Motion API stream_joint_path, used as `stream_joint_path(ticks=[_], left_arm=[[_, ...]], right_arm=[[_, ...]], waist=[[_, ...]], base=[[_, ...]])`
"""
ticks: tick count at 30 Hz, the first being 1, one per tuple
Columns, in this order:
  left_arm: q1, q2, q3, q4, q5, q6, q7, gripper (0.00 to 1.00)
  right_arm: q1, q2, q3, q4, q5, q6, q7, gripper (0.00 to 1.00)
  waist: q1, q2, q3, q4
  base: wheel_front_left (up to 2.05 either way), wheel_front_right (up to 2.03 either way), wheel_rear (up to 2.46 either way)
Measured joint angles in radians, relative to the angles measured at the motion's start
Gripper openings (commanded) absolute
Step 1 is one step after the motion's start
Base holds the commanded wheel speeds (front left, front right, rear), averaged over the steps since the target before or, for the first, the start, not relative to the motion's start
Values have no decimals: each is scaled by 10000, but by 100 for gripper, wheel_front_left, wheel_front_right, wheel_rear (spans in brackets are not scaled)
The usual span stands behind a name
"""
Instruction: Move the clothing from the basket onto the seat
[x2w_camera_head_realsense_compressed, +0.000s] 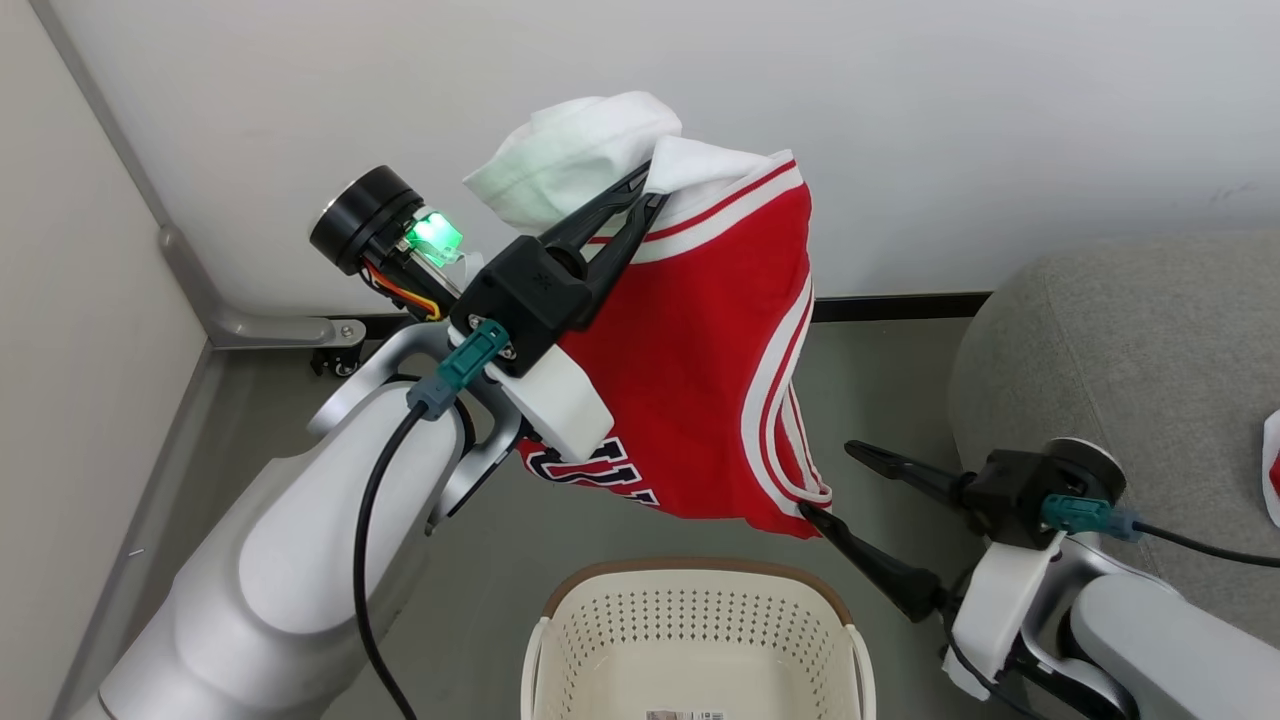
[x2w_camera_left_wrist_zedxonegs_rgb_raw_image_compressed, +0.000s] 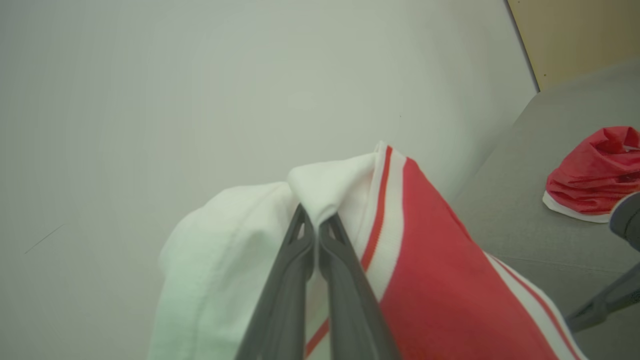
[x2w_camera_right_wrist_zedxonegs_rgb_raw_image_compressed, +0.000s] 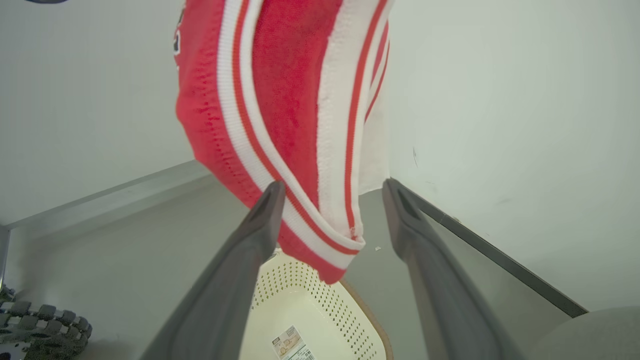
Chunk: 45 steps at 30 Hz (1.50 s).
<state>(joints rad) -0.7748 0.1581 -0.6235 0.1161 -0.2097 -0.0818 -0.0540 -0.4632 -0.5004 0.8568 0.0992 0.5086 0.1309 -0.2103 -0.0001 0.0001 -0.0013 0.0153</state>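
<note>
I need to grab the red jersey next with my right gripper by its striped lower corner (x2w_camera_head_realsense_compressed: 811, 502), where the trim narrows, because the wide red body (x2w_camera_head_realsense_compressed: 690, 372) hangs slack.
A red jersey (x2w_camera_head_realsense_compressed: 690, 370) with white-striped trim and dark lettering hangs high above the cream basket (x2w_camera_head_realsense_compressed: 690, 572). My left gripper (x2w_camera_head_realsense_compressed: 640, 195) is shut on the white fabric at its top; in the left wrist view the fingers (x2w_camera_left_wrist_zedxonegs_rgb_raw_image_compressed: 315, 220) pinch a white fold of the jersey (x2w_camera_left_wrist_zedxonegs_rgb_raw_image_compressed: 440, 260). My right gripper (x2w_camera_head_realsense_compressed: 828, 480) stands open at the jersey's lower corner. In the right wrist view the striped hem (x2w_camera_right_wrist_zedxonegs_rgb_raw_image_compressed: 285, 75) hangs between that gripper's (x2w_camera_right_wrist_zedxonegs_rgb_raw_image_compressed: 333, 187) spread fingers, over the basket (x2w_camera_right_wrist_zedxonegs_rgb_raw_image_compressed: 305, 310). Another red garment (x2w_camera_left_wrist_zedxonegs_rgb_raw_image_compressed: 595, 170) lies on the grey seat (x2w_camera_left_wrist_zedxonegs_rgb_raw_image_compressed: 510, 220), which is at the right (x2w_camera_head_realsense_compressed: 1130, 350).
A white wall stands close behind the jersey, with a dark baseboard (x2w_camera_head_realsense_compressed: 900, 305) along the grey floor. A metal rail and a small caster (x2w_camera_head_realsense_compressed: 335, 360) sit at the left corner. A dark ribbed part (x2w_camera_right_wrist_zedxonegs_rgb_raw_image_compressed: 45, 320) shows at the floor's left in the right wrist view.
</note>
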Motion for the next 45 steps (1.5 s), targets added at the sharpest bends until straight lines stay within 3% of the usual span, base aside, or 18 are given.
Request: stream_joint_path(ticks=[6, 16, 34, 35, 36, 38, 45], left_arm=[[0, -4, -58, -54, 2, -2, 29, 0], [42, 6, -61, -167, 2, 0, 102, 0], [43, -117, -276, -382, 0, -2, 311, 0], [43, -115, -276, -384, -4, -2, 311, 0], [43, -117, -276, -384, -8, -2, 314, 0], [43, -115, -276, -385, -8, -2, 326, 0], [45, -33, -196, -328, -21, 4, 370, 0]], right_arm=[[-362, -961, 1179, -33, -276, 0, 155, 100], [-1127, -1252, 2261, -42, -805, 0, 134, 100], [-2498, 107, 4113, 917, -683, 2, -190, 100], [-2544, 221, 4134, 1030, -681, 2, -192, 81], [-2608, 311, 4142, 1089, -681, 2, -201, 36], [-2718, 476, 4169, 1110, -681, 2, -288, 0], [-2875, 593, 4176, 1195, -679, 2, -376, 0]], waist=[[0, 0, -18, 103], [0, 0, -60, 118], [0, 0, 76, 332], [0, 0, 90, 339], [1, 0, 103, 346], [0, 0, 134, 355], [0, 0, 248, 336]], base=[[0, 0, 0], [0, 0, 0], [0, 0, 0], [0, 0, 0], [0, 0, 0], [0, 0, 0], [0, 0, 0]])
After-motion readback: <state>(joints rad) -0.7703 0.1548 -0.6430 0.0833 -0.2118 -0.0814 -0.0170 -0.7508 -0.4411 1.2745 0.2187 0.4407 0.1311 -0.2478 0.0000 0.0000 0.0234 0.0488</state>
